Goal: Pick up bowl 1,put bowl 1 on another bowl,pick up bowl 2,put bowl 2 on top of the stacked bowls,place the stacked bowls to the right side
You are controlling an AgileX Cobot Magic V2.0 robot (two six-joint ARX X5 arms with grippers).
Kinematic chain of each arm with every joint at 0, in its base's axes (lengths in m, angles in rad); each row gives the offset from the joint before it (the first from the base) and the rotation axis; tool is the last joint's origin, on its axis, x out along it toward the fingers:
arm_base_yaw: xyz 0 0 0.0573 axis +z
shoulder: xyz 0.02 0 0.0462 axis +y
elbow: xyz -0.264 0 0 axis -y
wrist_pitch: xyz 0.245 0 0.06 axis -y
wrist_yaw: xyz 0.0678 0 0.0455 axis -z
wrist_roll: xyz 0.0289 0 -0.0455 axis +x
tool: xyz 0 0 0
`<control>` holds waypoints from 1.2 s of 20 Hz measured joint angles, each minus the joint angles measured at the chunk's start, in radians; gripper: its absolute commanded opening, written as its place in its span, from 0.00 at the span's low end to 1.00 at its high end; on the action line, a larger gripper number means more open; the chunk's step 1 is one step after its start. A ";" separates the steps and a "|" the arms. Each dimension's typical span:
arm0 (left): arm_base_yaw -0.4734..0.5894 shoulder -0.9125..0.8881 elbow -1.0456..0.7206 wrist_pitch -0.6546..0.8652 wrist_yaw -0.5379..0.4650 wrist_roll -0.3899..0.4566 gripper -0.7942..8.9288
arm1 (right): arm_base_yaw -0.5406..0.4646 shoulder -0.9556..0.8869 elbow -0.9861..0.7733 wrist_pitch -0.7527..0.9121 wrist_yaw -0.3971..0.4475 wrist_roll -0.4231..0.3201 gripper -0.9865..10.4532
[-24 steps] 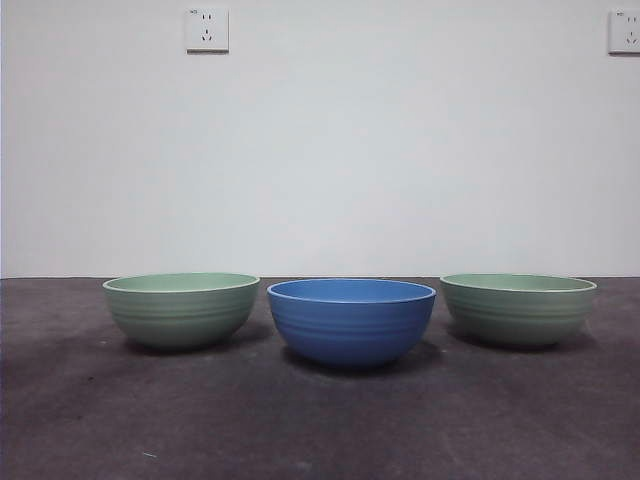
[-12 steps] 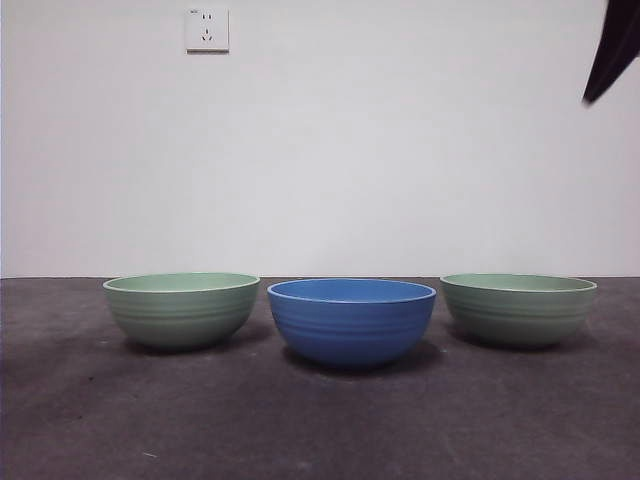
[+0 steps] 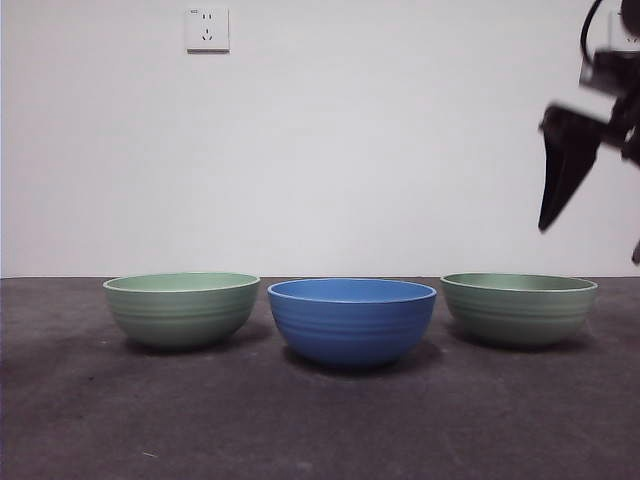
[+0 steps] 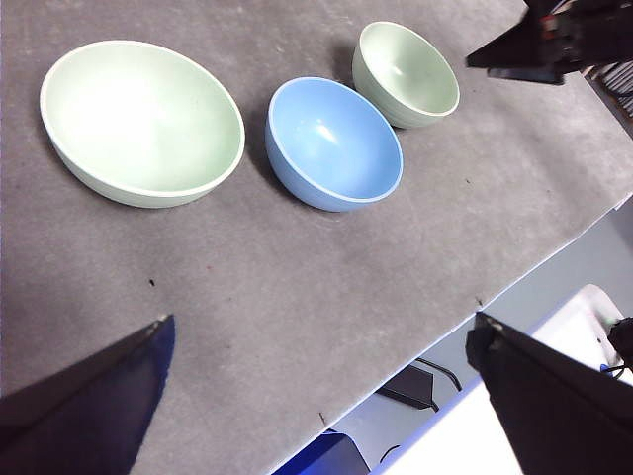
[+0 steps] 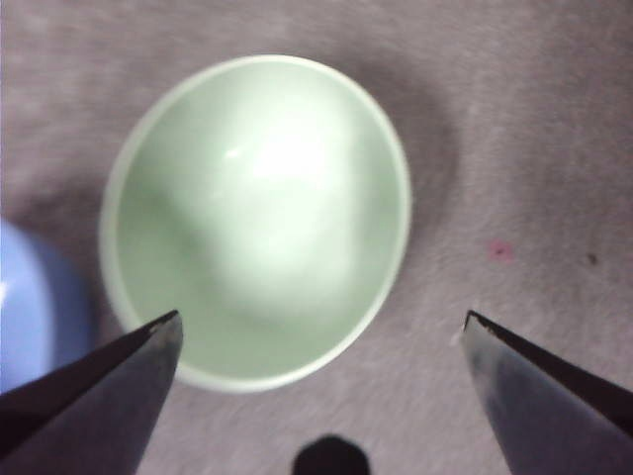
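My right gripper grips the pale green bowl by its rim (image 3: pixel 560 290) next, to stack it on the blue bowl (image 3: pixel 350 322).
Three ribbed bowls stand in a row on the dark table: a pale green bowl (image 3: pixel 180 310) at the left, the blue bowl (image 3: pixel 350 322) in the middle, and a second pale green bowl (image 3: pixel 518 310) at the right. My right gripper (image 3: pixel 590 240) hangs open above that right-hand green bowl (image 5: pixel 257 218), well clear of its rim, with nothing between its fingers. The blue bowl (image 5: pixel 30 297) shows at the edge of the right wrist view. My left gripper (image 4: pixel 321 322) waits open high over the table's near side, with all three bowls before it.
The table's edge (image 4: pixel 514 272) runs close by the left arm, with floor and white equipment beyond it. A wall with a power socket (image 3: pixel 207 30) stands behind the bowls.
The right arm has come down from the top right corner of the front view and now hangs above the right green bowl. The bowls have not moved.
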 measured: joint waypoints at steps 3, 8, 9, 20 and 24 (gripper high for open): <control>0.000 0.000 0.000 0.000 0.000 0.000 0.60 | 0.000 0.050 0.000 0.037 0.007 0.004 0.49; 0.000 0.000 0.000 0.000 -0.003 0.000 0.60 | 0.000 0.132 0.001 0.137 0.033 0.027 0.33; 0.000 0.000 0.000 0.000 -0.003 0.000 0.60 | 0.000 0.146 0.001 0.154 0.033 0.031 0.30; 0.000 0.000 0.000 0.000 -0.003 0.000 0.60 | -0.001 0.179 0.001 0.206 0.035 0.041 0.07; 0.000 0.000 0.000 0.000 -0.008 0.000 0.60 | 0.007 0.100 0.001 0.200 0.033 0.056 0.07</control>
